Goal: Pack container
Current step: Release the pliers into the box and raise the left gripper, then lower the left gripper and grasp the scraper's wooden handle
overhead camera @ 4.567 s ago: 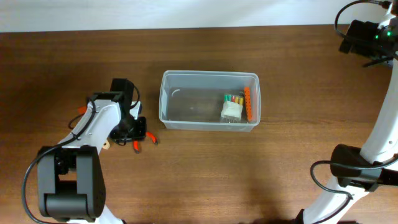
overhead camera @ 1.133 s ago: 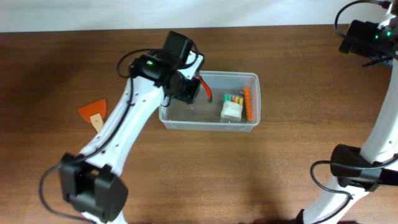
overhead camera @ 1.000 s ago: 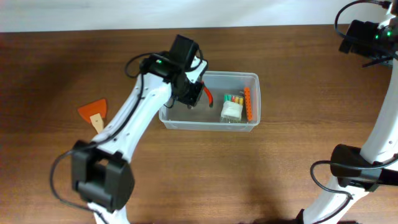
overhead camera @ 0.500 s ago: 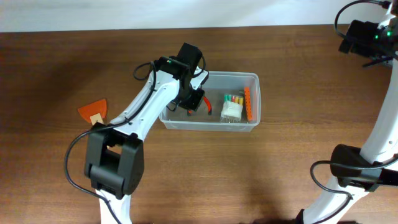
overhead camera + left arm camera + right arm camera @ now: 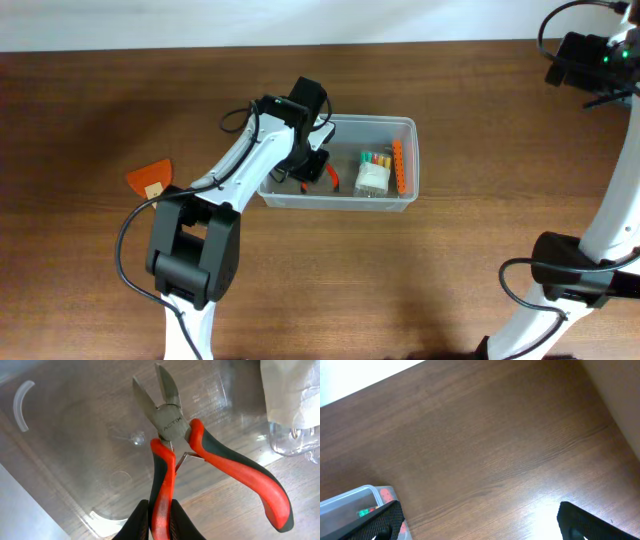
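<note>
The left gripper will open: the steel ends of the side cutters are just above the bottom of the tub, so the side cutters would come to rest there if released.
The container is a clear rectangular tub in the middle of the table. My left gripper is lowered inside its left half, shut on one handle of red-and-black side cutters, whose steel jaws point toward the tub's back wall. In the overhead view the cutters show beside the gripper. A white packet and an orange strip lie in the tub's right half. My right gripper is open and empty, high over the table's far right; the tub corner shows at its left.
An orange scraper with a tan wooden handle lies on the wooden table left of the tub. The right arm's forearm shows at the right edge.
My left gripper carried the cutters from the table left of the tub, up over the rim and down into the tub's left half. The right arm has not moved.
</note>
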Controlling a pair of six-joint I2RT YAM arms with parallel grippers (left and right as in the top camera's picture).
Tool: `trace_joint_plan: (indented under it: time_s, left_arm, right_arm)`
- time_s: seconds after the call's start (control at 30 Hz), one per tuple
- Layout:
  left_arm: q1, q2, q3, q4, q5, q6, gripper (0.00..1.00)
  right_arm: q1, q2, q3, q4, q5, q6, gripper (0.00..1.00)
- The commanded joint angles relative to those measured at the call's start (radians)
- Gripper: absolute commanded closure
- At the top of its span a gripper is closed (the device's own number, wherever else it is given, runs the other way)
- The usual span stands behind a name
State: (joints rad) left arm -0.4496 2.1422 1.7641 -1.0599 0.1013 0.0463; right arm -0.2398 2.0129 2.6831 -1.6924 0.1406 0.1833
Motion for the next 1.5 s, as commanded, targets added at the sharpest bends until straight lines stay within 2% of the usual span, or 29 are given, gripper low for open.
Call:
trace_joint_plan:
  time_s: [0.0, 0.03, 0.07, 0.17, 0.33, 0.47, 0.63, 0.8, 0.9, 1.27, 1.47]
  left_arm:
    - [-0.002, 0.003, 0.013, 0.012, 0.007, 0.019, 0.84]
    - [-0.002, 0.003, 0.013, 0.013, 0.007, 0.019, 0.75]
    - [-0.002, 0.003, 0.013, 0.014, 0.007, 0.019, 0.53]
    - [-0.002, 0.003, 0.013, 0.013, 0.007, 0.019, 0.4]
    - [0.01, 0.0, 0.093, -0.039, 0.008, 0.019, 0.38]
    - [0.043, 0.0, 0.346, -0.205, 0.002, 0.003, 0.34]
    - [0.124, 0.0, 0.639, -0.378, -0.084, -0.077, 0.32]
    - [0.236, 0.0, 0.812, -0.546, -0.117, -0.161, 0.23]
    - [0.305, -0.002, 0.83, -0.627, -0.119, -0.167, 0.22]
    - [0.48, -0.005, 0.787, -0.628, -0.207, -0.242, 0.16]
    - [0.556, -0.005, 0.627, -0.628, -0.249, -0.319, 0.14]
  right_arm:
    - [-0.003, -0.005, 0.001, -0.006, -0.002, 0.0, 0.01]
    - [-0.003, -0.005, 0.001, -0.006, -0.002, 0.0, 0.01]
    - [-0.003, -0.005, 0.001, -0.006, -0.002, 0.001, 0.01]
    - [-0.003, -0.005, 0.001, -0.006, -0.002, 0.0, 0.01]
    - [-0.003, -0.005, 0.001, -0.006, -0.002, 0.0, 0.01]
    - [-0.003, -0.005, 0.001, -0.006, -0.002, 0.0, 0.01]
    - [-0.003, -0.005, 0.001, -0.006, -0.002, 0.001, 0.01]
    - [-0.003, -0.005, 0.001, -0.006, -0.002, 0.001, 0.01]
    - [-0.003, -0.005, 0.001, -0.006, -0.002, 0.001, 0.01]
    - [-0.003, -0.005, 0.001, -0.006, -0.002, 0.0, 0.01]
    - [-0.003, -0.005, 0.001, -0.006, -0.002, 0.001, 0.01]
